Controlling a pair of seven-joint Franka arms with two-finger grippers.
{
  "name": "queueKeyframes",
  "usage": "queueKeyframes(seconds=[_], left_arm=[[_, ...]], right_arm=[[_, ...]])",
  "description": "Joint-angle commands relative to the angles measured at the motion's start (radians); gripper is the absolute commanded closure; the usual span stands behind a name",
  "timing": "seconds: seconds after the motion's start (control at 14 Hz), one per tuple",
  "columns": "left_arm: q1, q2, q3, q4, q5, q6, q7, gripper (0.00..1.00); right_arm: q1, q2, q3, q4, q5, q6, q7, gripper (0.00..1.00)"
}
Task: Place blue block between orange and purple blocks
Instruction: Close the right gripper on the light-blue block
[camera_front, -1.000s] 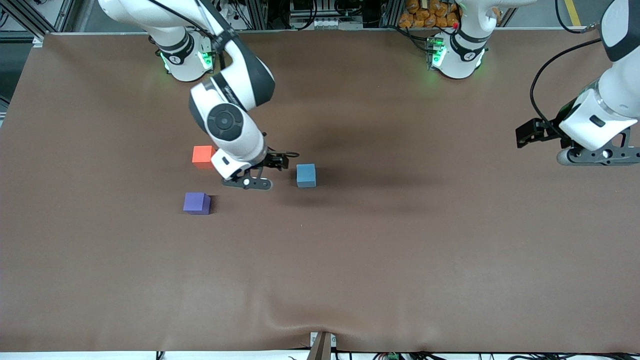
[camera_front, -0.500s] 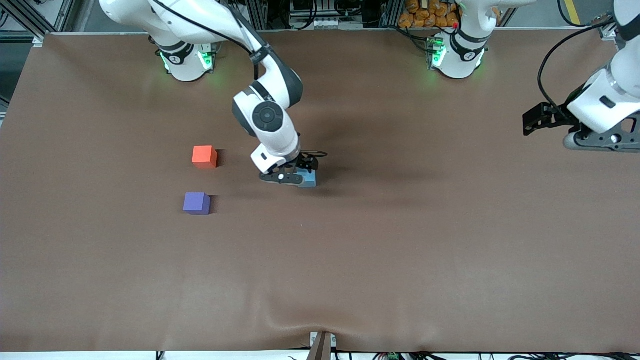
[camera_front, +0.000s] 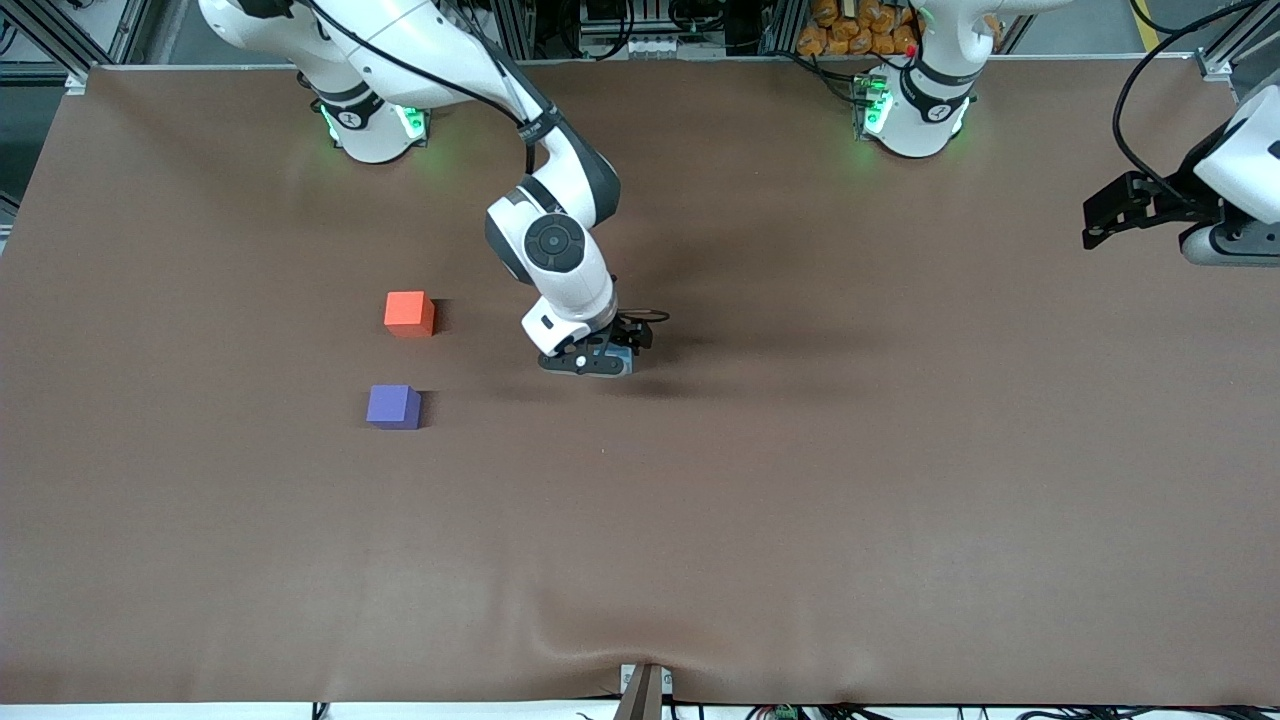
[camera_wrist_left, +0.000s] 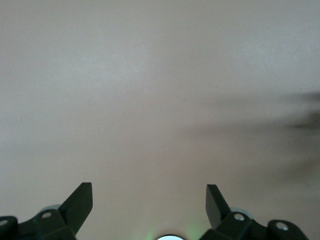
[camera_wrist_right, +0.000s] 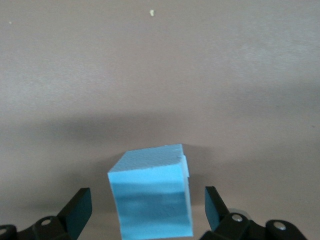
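Note:
I should next grab the blue block (camera_wrist_right: 152, 197) with my right gripper by its two opposite sides. Then it can go between the orange and purple blocks.
The blue block (camera_wrist_right: 152, 197) sits on the brown table between the two open fingers of my right gripper (camera_wrist_right: 146, 195), with a gap on each side. In the front view the right gripper (camera_front: 598, 360) is low over the block and hides most of it. The orange block (camera_front: 408, 313) and the purple block (camera_front: 393, 407) sit apart toward the right arm's end, the purple one nearer the front camera. My left gripper (camera_front: 1225, 243) is open and empty in the air at the left arm's end, and its wrist view (camera_wrist_left: 148, 189) shows only bare table.
A brown cloth (camera_front: 700, 520) covers the whole table. The gap between the orange and purple blocks is about one block wide.
My right gripper moved from beside the orange block to the blue block and came down around it. My left gripper drew back toward the robots' side of the table.

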Motion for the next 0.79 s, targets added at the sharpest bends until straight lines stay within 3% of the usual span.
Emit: queueKeyframes(seconds=[0.0,0.21,0.29,0.36,0.5,0.71], left_arm=[[0.042,-0.011,-0.006,0.002,-0.016,-0.017,0.039,0.0],[0.042,-0.011,-0.009,-0.012,-0.016,-0.022,0.025,0.0],[0.04,-0.011,-0.011,-0.009,-0.016,-0.025,0.025,0.0],[0.042,-0.009,-0.011,-0.008,-0.016,-0.023,0.026,0.0],[0.037,0.003,-0.012,-0.006,-0.017,-0.023,0.022,0.0],[0.017,0.029,-0.028,-0.003,-0.017,-0.016,-0.036,0.0]], right_arm=[[0.033,0.037,-0.008,0.024,-0.005,0.018,0.008,0.0],[0.03,0.037,-0.009,0.018,-0.072,0.006,0.002,0.46],[0.021,0.035,-0.009,0.018,-0.11,-0.001,-0.002,0.83],[0.017,0.029,-0.009,0.021,-0.114,-0.017,-0.002,1.0],[-0.006,-0.012,-0.011,0.027,-0.115,-0.094,-0.002,1.0],[-0.1,-0.146,-0.008,0.026,-0.106,-0.313,-0.072,1.0]])
